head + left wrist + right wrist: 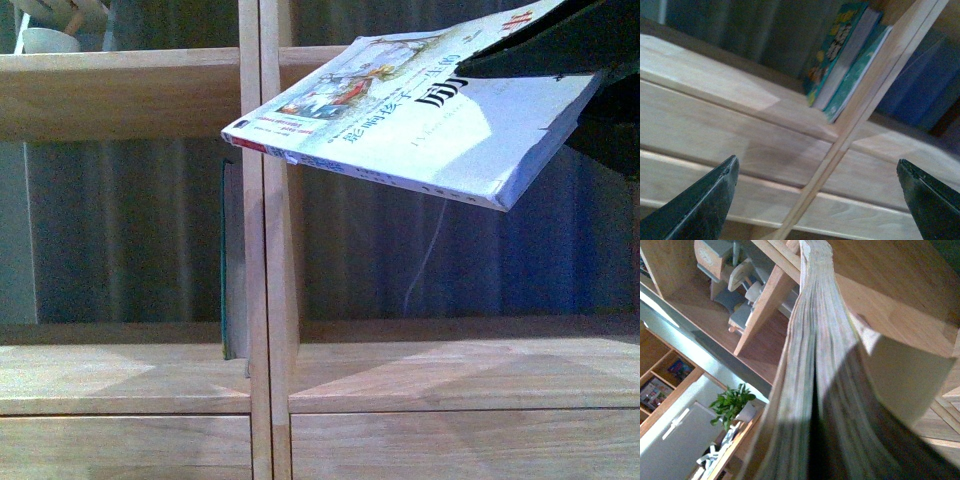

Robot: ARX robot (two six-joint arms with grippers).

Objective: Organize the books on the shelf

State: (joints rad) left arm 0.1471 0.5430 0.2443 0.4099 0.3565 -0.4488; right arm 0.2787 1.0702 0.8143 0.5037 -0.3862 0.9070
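The white paperback book [400,120] should next be grabbed by its free illustrated end [285,108] with my left gripper, because my right gripper already covers the title end.
My right gripper [535,58] is shut on the white paperback book [400,120]. It holds the book tilted in the air, spine along the lower edge, before the right column of the light-wood shelf [130,375]. In the right wrist view the book's page edge [815,365] fills the frame and hides the jaws. A thin dark teal book [229,260] stands upright in the left compartment against the centre divider [262,250]. In the left wrist view it [860,70] leans on the divider next to another teal book [835,45]. My left gripper [817,200] is open and empty, before the shelf board [740,125] below them.
A white bowl [48,40] sits on the upper left shelf board. Drawer fronts [120,445] run along the bottom. The right wrist view shows small wooden toy furniture [735,295] in a compartment and a potted plant [732,402].
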